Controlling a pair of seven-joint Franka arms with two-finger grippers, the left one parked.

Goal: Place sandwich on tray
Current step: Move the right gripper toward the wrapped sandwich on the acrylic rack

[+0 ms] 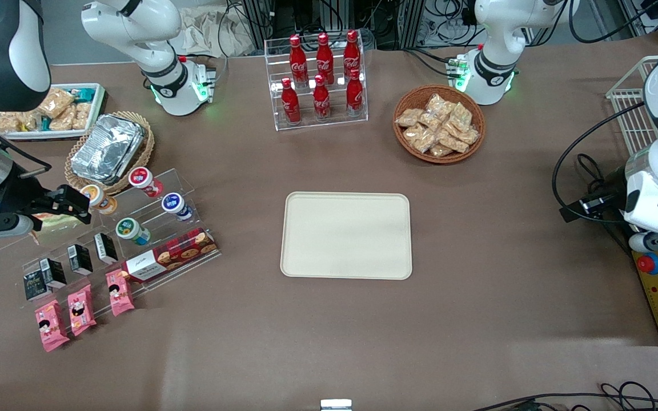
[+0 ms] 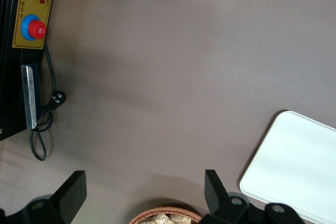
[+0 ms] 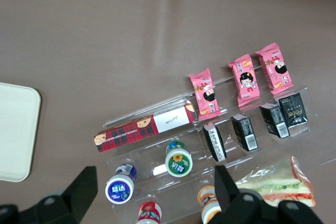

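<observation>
My right gripper grabs the bread sides of the sandwich next, to place it on the tray.
The sandwich, a clear-wrapped tan wedge with green and red filling, lies on the top step of a clear acrylic stand. In the front view only a sliver of it shows under my arm. My right gripper is open and empty. It hovers above the stand's small yogurt bottles, beside the sandwich, and also shows in the front view. The cream-beige tray lies empty at the table's middle, well away from the gripper. Its corner shows in the right wrist view and in the left wrist view.
The acrylic stand holds yogurt bottles, a plaid cookie box, black cartons and pink packets. A basket of foil containers, a white snack bin, a cola rack and a snack basket stand farther back.
</observation>
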